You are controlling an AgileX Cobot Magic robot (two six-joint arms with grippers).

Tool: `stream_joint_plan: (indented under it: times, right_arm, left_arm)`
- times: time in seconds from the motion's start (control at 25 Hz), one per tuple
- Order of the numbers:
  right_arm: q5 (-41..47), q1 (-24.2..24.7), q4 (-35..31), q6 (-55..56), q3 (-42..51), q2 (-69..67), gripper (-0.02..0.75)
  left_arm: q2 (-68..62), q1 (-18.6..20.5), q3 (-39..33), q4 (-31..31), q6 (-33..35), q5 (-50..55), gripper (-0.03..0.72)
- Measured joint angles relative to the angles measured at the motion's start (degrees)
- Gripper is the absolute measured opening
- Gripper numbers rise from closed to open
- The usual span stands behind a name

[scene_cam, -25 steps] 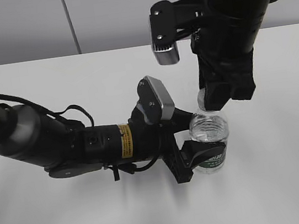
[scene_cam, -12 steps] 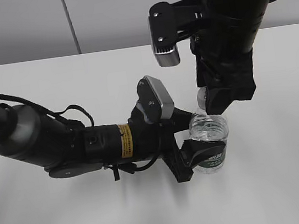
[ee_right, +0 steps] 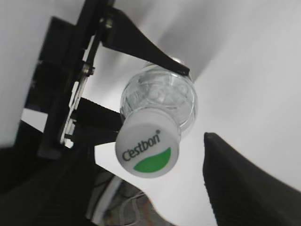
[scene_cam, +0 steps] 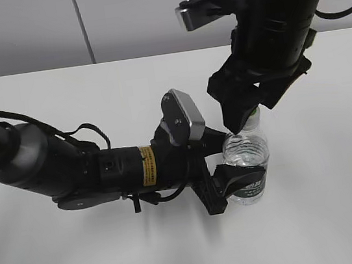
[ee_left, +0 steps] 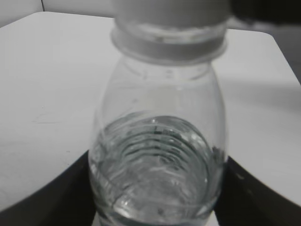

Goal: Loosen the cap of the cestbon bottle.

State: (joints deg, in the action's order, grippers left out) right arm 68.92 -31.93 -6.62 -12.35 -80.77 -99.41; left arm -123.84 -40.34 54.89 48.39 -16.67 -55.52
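I need to grab the cap with my right gripper next, by its rim around the green-marked top (ee_right: 147,141), to twist the cestbon bottle (ee_right: 160,94) open.
The cestbon bottle (scene_cam: 247,150) stands upright on the white table, clear and ribbed, with water in it. My left gripper (scene_cam: 241,183) is shut on its lower body at the green label. In the left wrist view the bottle (ee_left: 157,155) fills the frame between the dark fingers (ee_left: 155,207). The white cap (ee_right: 147,149), with its green patch and lettering, sits on the neck; it also shows in the exterior view (scene_cam: 255,118). My right gripper (scene_cam: 246,110) is down around the cap, open, with its fingers (ee_right: 150,188) apart on either side and not touching it.
The white table (scene_cam: 332,215) stretches all around the bottle. A grey wall stands behind the table's far edge. My left arm (scene_cam: 70,173) lies low across the left half of the table.
My right gripper was down over the cap. It has let go and turned about its wrist, so the cap now shows. The left gripper and bottle have not moved.
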Motion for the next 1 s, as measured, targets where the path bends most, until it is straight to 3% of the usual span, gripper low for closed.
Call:
stream_joint_plan:
  times: [0.12, 0.52, 0.68, 0.84, 1.0]
  right_arm:
    - [0.4, 0.0, 0.0, 13.0, 0.0, 0.1, 0.540]
    - [0.5, 0.0, -2.7, 18.6, 0.0, 0.2, 0.527]
    - [-0.3, 0.0, -2.0, 18.9, 0.0, 0.2, 0.443]
    - [-0.5, 0.0, -0.1, 18.8, 0.0, 0.2, 0.300]
    - [-0.6, 0.0, 0.5, 13.3, 0.0, 0.2, 0.300]
  left_arm:
    - [0.0, 0.0, 0.0, 0.0, 0.0, 0.0, 0.523]
    - [0.0, 0.0, 0.0, 0.0, 0.0, 0.0, 0.523]
    - [0.0, 0.0, 0.0, 0.0, 0.0, 0.0, 0.523]
    - [0.0, 0.0, 0.0, 0.0, 0.0, 0.0, 0.523]
    - [0.0, 0.0, 0.0, -0.1, 0.0, 0.0, 0.523]
